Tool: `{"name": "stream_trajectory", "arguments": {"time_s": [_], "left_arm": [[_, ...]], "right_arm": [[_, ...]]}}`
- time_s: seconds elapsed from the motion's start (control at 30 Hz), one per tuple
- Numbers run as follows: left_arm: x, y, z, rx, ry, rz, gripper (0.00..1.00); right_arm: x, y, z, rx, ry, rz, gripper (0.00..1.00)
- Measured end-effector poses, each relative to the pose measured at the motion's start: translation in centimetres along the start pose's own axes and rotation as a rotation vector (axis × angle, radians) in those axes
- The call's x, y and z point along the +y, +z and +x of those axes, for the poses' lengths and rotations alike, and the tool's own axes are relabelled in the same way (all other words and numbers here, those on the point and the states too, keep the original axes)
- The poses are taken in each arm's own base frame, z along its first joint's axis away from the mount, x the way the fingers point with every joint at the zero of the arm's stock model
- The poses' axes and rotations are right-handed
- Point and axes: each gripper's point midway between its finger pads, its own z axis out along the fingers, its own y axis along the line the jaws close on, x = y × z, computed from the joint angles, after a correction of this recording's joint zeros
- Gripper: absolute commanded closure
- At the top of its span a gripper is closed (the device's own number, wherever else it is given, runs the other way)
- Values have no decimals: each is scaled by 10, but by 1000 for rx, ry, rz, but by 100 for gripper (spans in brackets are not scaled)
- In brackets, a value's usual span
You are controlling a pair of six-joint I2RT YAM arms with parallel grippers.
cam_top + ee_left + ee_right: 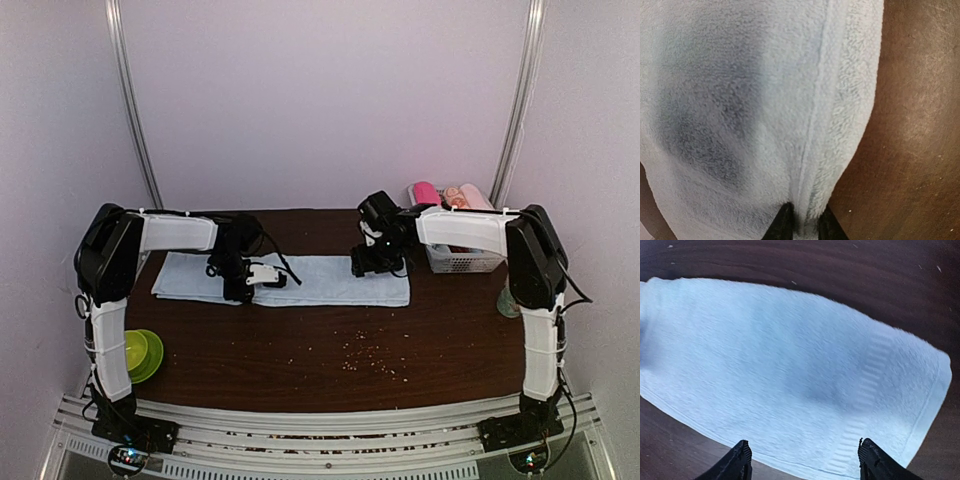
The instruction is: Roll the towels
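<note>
Next, my right gripper grabs the pale light blue towel (330, 280) by its short hemmed end (404, 293) beyond the ribbed band to fold it end to end for rolling.
The pale light blue towel (330, 280) lies spread flat across the back of the dark wooden table (330, 350). My left gripper (243, 284) is low on the towel's near edge left of its middle, shut on a pinched fold of the towel's hem (812, 165). My right gripper (378, 262) hovers over the towel's right part, open and empty; the towel (790, 375) fills the right wrist view between and beyond its fingertips (740, 460). The magenta-pink towel (424, 193) is rolled and stands in a white basket (462, 262) at the back right.
The basket also holds peach and pink rolls (468, 196). A green bowl (140, 352) sits on the table's left front corner. A pale green object (508, 300) sits by the right arm. Crumbs (360, 355) are scattered on the table front.
</note>
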Motion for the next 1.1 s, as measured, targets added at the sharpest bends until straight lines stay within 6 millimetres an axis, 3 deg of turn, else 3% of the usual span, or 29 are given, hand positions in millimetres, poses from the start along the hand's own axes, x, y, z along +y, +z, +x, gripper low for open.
{"name": "stream_trajectory", "arguments": {"time_s": [0.17, 0.37, 0.47, 0.6, 0.77, 0.87, 1.03, 1.1], "left_arm": [[-3, -2, 1, -6, -6, 17, 58], [-3, -6, 7, -11, -41, 36, 50], [1, -16, 7, -29, -58, 23, 42], [8, -37, 6, -63, -81, -15, 21], [12, -63, 14, -99, -122, -62, 7], [20, -76, 24, -118, -166, -94, 4], [31, -93, 41, -146, -227, -148, 4], [33, -101, 47, -156, -240, -170, 3]], "right_arm": [[-49, 1, 40, 53, 97, 85, 24], [-81, -10, 37, -2, 197, 130, 25], [-88, -8, 35, -18, 235, 137, 25], [-94, -3, 35, -17, 270, 139, 27], [-95, 15, 46, 22, 299, 138, 33], [-95, 26, 52, 47, 316, 138, 37], [-91, 26, 51, 48, 345, 121, 46], [-89, 26, 52, 51, 352, 115, 55]]}}
